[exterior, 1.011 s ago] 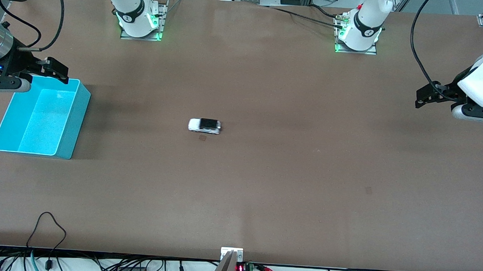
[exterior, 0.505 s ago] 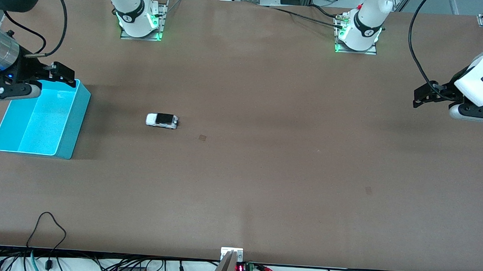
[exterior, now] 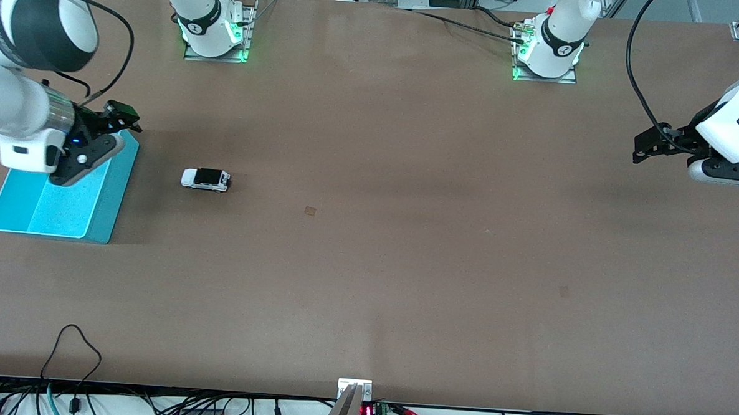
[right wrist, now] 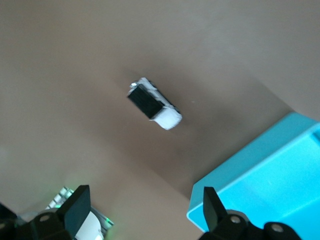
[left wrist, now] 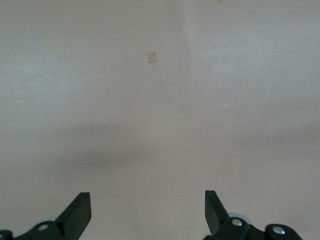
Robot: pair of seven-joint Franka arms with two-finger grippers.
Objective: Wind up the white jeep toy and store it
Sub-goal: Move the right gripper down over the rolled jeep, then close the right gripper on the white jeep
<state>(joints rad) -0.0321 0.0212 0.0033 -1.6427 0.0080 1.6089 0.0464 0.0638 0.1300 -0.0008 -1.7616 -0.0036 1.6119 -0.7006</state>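
The white jeep toy will next be grabbed by its black-roofed rear body [exterior: 208, 177] with my right gripper, so that it can be stored in the turquoise bin [exterior: 111, 196].
The white jeep toy [exterior: 206, 179], with a black rear roof, stands on the brown table a short way from the turquoise bin [exterior: 111, 196], toward the middle of the table. My right gripper [exterior: 127, 117] hangs open and empty over the bin's corner nearest the toy. In the right wrist view the jeep [right wrist: 152, 105] lies ahead of the right gripper [right wrist: 145, 201], with the bin's corner [right wrist: 270, 190] beside one finger. My left gripper [exterior: 640, 151] waits open over the left arm's end of the table. The left wrist view shows the left gripper [left wrist: 146, 205] above bare table.
A small dark patch [exterior: 310, 210] marks the table near its middle, and it also shows as a patch [left wrist: 152, 57] in the left wrist view. Cables and a small display [exterior: 367, 411] lie along the table's edge nearest the front camera.
The jeep has rolled from the table's middle toward the bin. My right gripper has swung over the bin's corner toward the jeep. The left arm has barely moved.
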